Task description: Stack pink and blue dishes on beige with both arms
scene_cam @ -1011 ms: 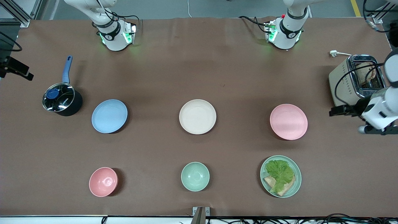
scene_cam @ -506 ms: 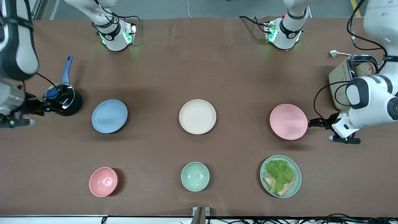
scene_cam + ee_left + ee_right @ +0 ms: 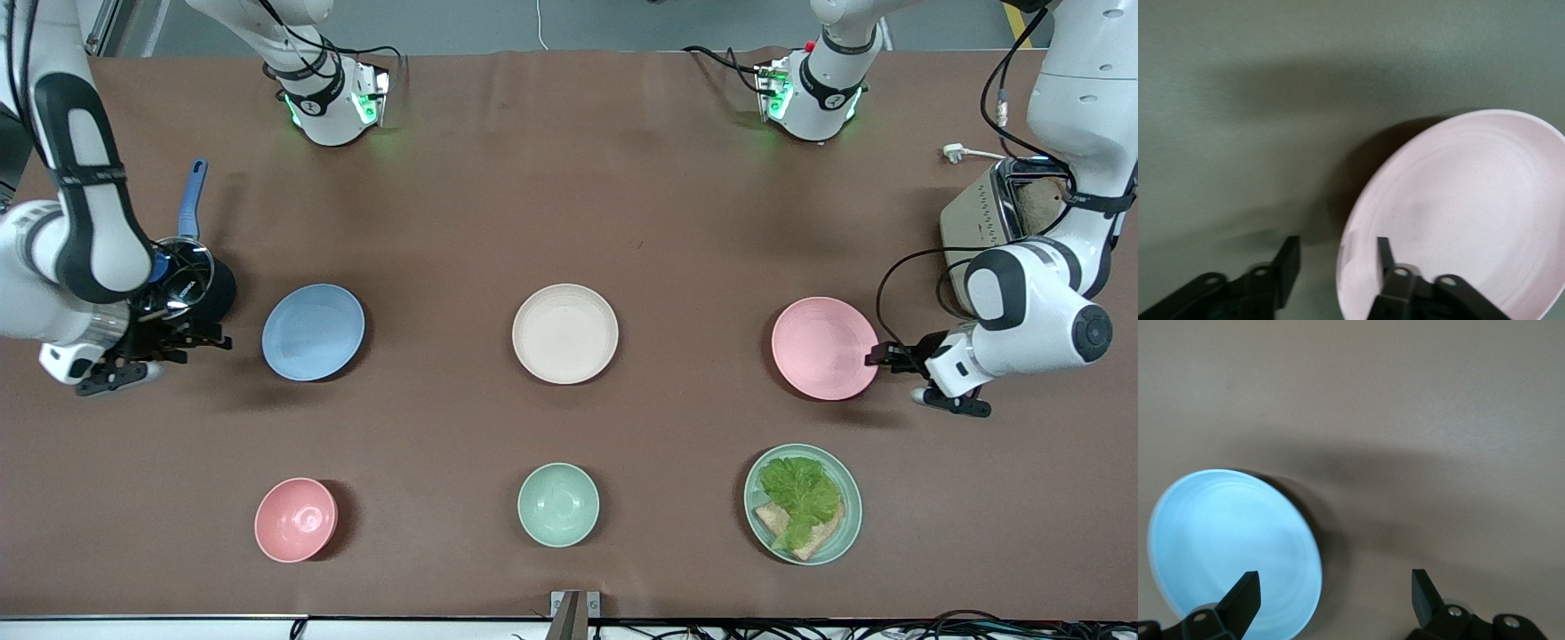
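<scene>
I will next grip the blue plate by its rim (image 3: 267,348) with my right gripper to stack it on the beige plate (image 3: 565,333).
The beige plate (image 3: 565,333) lies mid-table, with the blue plate (image 3: 313,332) toward the right arm's end and the pink plate (image 3: 825,348) toward the left arm's end. My left gripper (image 3: 878,356) is open at the pink plate's rim. In the left wrist view the pink plate (image 3: 1458,213) has its rim between the fingers of the left gripper (image 3: 1336,259), one over its inside and one outside. My right gripper (image 3: 210,338) is open beside the blue plate. In the right wrist view one finger of the right gripper (image 3: 1333,592) stands over the blue plate (image 3: 1235,550).
A dark pot (image 3: 209,289) with a glass lid and blue handle stands next to the right arm's hand. A toaster (image 3: 987,222) sits by the left arm. Nearer the camera are a pink bowl (image 3: 295,519), a mint bowl (image 3: 557,504) and a mint plate (image 3: 849,524) with lettuce and bread.
Both arms have swung in from the table's ends. The left gripper has reached the pink plate's rim. The right gripper has come in beside the blue plate. No plate has moved.
</scene>
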Robot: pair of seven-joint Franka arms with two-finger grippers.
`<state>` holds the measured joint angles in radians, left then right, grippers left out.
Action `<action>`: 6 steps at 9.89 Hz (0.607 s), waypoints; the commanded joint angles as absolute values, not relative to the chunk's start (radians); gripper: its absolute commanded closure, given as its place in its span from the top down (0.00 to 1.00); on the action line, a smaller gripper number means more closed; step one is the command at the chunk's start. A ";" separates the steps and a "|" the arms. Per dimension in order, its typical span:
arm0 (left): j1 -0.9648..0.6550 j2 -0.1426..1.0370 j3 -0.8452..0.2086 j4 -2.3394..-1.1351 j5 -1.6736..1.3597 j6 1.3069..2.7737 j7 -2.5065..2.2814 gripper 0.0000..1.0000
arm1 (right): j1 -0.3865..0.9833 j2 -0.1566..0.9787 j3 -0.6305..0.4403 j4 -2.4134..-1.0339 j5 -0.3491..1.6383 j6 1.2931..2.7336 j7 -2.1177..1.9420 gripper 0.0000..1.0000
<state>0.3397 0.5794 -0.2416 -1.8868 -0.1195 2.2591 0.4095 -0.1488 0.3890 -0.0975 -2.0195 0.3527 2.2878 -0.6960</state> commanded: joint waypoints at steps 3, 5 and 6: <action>0.339 0.609 -0.250 -1.884 -0.135 2.252 0.425 0.00 | -0.129 0.419 -0.092 -2.150 0.627 2.375 -0.917 0.85; 0.344 0.571 -0.282 -1.835 -0.138 2.173 0.407 0.00 | -0.124 0.432 -0.091 -2.163 0.637 2.393 -0.920 0.71; 0.341 0.569 -0.310 -1.768 -0.144 2.073 0.358 0.00 | -0.123 0.439 -0.091 -2.164 0.637 2.399 -0.920 0.65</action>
<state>0.3419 0.5634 -0.2832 -1.8296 -0.1263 2.1633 0.3925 -0.1262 0.4416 -0.0930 -2.1421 0.6063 2.3748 -0.8936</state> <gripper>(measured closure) 0.938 0.286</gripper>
